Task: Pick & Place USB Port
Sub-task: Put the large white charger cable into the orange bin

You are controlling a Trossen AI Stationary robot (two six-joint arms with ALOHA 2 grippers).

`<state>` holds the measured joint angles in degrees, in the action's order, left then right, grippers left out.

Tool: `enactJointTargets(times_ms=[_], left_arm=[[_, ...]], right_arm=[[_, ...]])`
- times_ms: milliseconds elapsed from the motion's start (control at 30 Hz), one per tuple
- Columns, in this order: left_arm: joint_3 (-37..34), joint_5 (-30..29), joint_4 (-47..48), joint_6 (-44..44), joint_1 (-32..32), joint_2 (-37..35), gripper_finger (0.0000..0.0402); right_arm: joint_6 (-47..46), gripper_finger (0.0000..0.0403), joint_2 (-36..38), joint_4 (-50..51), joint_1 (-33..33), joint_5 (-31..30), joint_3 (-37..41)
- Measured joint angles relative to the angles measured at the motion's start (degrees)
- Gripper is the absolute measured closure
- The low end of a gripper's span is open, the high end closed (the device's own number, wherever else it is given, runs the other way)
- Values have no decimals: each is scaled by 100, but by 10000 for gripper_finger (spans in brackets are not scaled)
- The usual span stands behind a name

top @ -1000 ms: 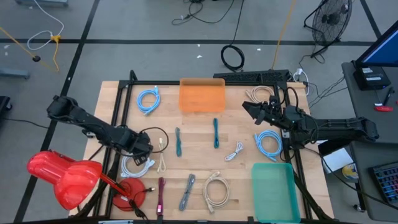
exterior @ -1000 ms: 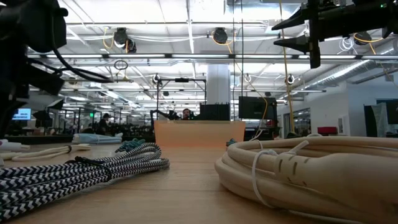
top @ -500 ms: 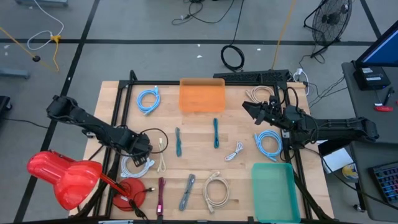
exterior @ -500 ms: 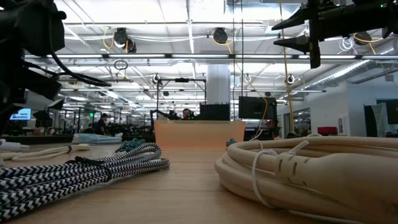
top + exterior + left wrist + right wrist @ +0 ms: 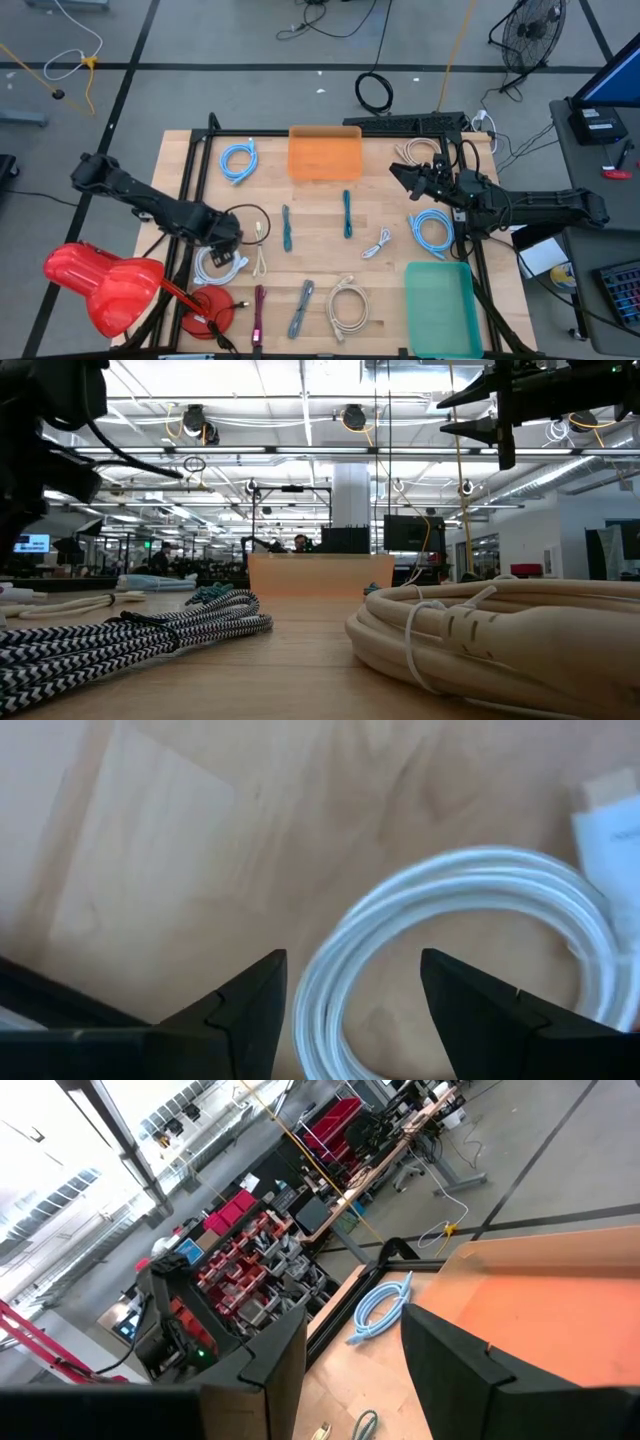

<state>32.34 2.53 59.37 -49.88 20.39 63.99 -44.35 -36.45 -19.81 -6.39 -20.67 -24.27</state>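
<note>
My left gripper will next grab the white coiled cable by its bundled loops, so that it can put the cable in the orange bin [image 5: 325,152].
Several coiled USB cables lie flat on the wooden table [image 5: 320,260]. My left gripper [image 5: 226,236] points down, open, over the left part of the table. In the left wrist view a white coiled cable [image 5: 470,910] lies on the wood below and between the open fingers [image 5: 352,995], apart from them. The same coil [image 5: 216,266] shows just nearer than the gripper in the high view. My right gripper [image 5: 398,172] hangs high over the right far part, pointing level toward the table's left, open [image 5: 350,1370] and empty.
An orange bin [image 5: 325,152] stands at the far middle and a green bin [image 5: 440,305] at the near right. Blue coils [image 5: 238,160] [image 5: 432,228], teal cables [image 5: 347,213], a beige coil [image 5: 347,303] and a zigzag cable [image 5: 302,308] are spread about. A red object [image 5: 100,285] sits near left.
My left arm has risen a little over the white coil, its gripper still open. The cables lie as before.
</note>
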Motion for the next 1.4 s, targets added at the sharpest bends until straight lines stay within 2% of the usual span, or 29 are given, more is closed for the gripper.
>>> enactJointTargets(times_ms=[300,533,833,1000,1100,1300,1400], left_arm=[[4,-461,33,530,705,-88,167],[4,-474,-37,642,782,331,167],[-127,-265,-537,1046,782,1348,167],[-142,-453,-691,926,772,1337,170],[-161,-347,-832,943,682,1325,207],[-173,-81,-997,1189,524,1327,359],[-170,-66,-992,1138,460,1327,371]], right_arm=[[-5,248,0,2,0,-9,0],[195,248,-2,7,0,-15,0],[303,248,-2,4,0,-17,0],[287,248,-2,4,0,-11,0],[245,248,-2,2,0,-9,0],[196,248,-2,0,0,-4,0],[196,248,-2,0,0,-4,0]])
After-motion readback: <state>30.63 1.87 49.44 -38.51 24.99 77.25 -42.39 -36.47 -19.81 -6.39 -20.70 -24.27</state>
